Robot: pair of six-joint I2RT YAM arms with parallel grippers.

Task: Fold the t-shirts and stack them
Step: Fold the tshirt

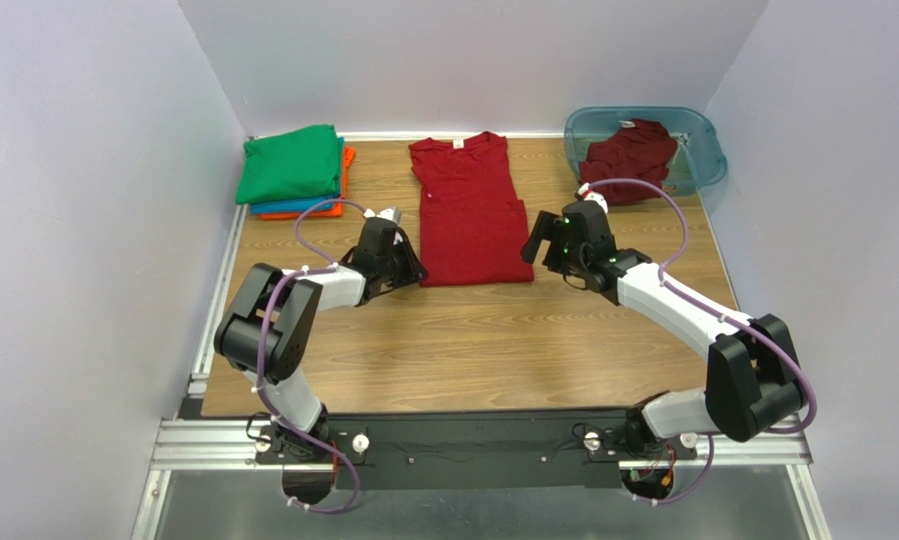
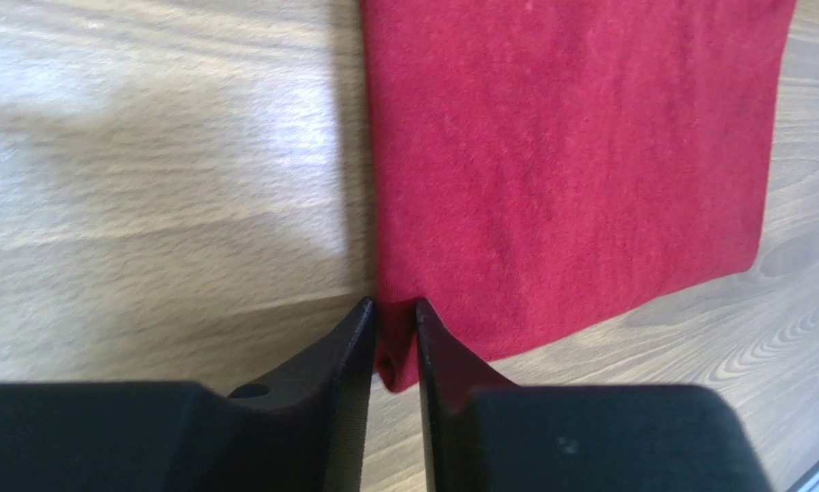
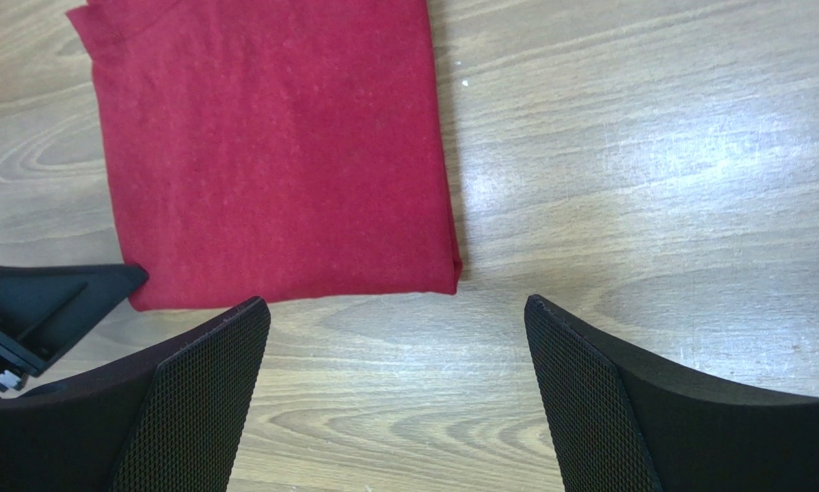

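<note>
The dark red t-shirt should be folded toward its collar, so my right gripper should pinch its near corner opposite my left gripper.
A dark red t-shirt lies flat in the middle of the table, its sides folded in to a long strip, collar toward the back. My left gripper is shut on its near left corner; the cloth is pinched between the fingers. My right gripper is open and empty, just off the shirt's near right corner. A folded stack with the green shirt on top of the blue and orange shirts sits at the back left. A second dark red shirt lies crumpled in the tub.
The translucent teal tub stands at the back right corner. White walls close in the table on three sides. The left gripper's black finger shows at the left edge of the right wrist view. Bare wood lies in front of the shirt.
</note>
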